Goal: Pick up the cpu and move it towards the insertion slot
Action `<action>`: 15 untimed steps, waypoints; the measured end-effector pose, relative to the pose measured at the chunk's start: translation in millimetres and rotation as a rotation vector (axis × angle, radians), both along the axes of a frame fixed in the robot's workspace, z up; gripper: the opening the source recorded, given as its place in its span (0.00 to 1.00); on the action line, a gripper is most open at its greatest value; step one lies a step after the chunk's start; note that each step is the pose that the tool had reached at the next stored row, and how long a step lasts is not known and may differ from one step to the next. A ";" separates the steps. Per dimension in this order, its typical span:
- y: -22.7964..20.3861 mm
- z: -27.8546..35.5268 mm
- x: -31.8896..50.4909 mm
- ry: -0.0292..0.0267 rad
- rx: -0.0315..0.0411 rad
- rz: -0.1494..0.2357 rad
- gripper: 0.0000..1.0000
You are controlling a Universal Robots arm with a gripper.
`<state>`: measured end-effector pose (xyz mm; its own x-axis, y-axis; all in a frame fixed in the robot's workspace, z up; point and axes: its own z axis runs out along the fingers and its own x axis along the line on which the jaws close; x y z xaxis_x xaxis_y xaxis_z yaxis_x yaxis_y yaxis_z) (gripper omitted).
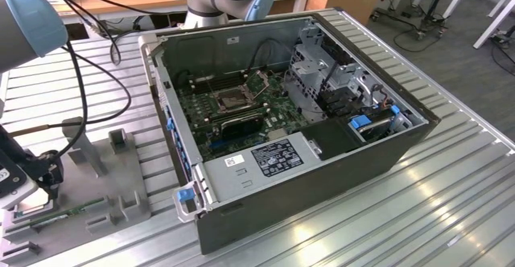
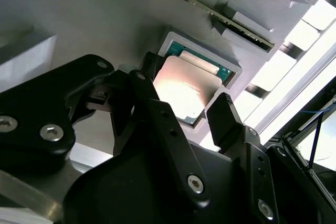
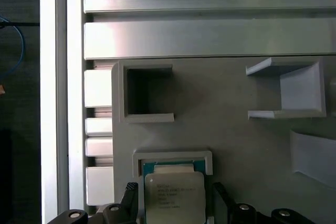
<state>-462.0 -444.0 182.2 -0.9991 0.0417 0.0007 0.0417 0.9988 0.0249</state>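
The pocket's raised side wraps the cpu's end and corners, so my gripper next needs to grab the cpu by its open side edges to move it.
The cpu [image 2: 185, 92], a small square chip with a silvery top, lies flat in a shallow square pocket of the grey fixture plate [image 3: 236, 145]; it also shows in the first wrist view [image 3: 174, 198]. My gripper [image 2: 185, 82] is open and straddles it, one black finger [image 2: 157, 119] on each side with small gaps to the chip's edges. In the exterior view the gripper [image 1: 38, 185] hangs low over the fixture at the exterior view's left. The insertion slot [image 1: 234, 101], a dark socket with a silver bracket, sits on the motherboard inside the open computer case [image 1: 322, 176].
A long green memory stick [image 1: 63, 211] lies on the fixture plate [image 1: 113, 176] beside the gripper. Grey upright holders [image 1: 87, 152] stand on the plate. The case walls rise around the motherboard. Black cables [image 1: 81, 86] hang from the arm over the slatted metal table [image 1: 450, 207].
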 end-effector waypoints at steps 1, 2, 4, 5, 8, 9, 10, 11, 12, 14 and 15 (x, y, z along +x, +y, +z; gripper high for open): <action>0.3 0.0 0.0 -0.0001 0.0001 0.000 0.66; 0.5 0.0 0.0 -0.0001 0.0001 0.000 0.66; 0.5 -0.1 0.0 0.0000 0.0001 0.000 0.66; 0.7 0.0 -0.1 0.0000 0.0001 0.000 0.66; 0.7 0.0 -0.1 0.0000 0.0001 0.000 0.66; 0.7 0.0 -0.2 0.0000 0.0000 0.000 0.66; 0.7 0.0 -0.2 0.0000 0.0000 0.000 0.66; 0.7 -0.1 -0.2 0.0000 0.0000 0.000 0.66; 0.7 -0.1 -0.2 0.0000 0.0001 0.000 0.66; 0.8 0.0 -0.2 0.0000 0.0000 0.000 0.66; 0.8 0.0 -0.2 0.0000 0.0000 0.000 0.65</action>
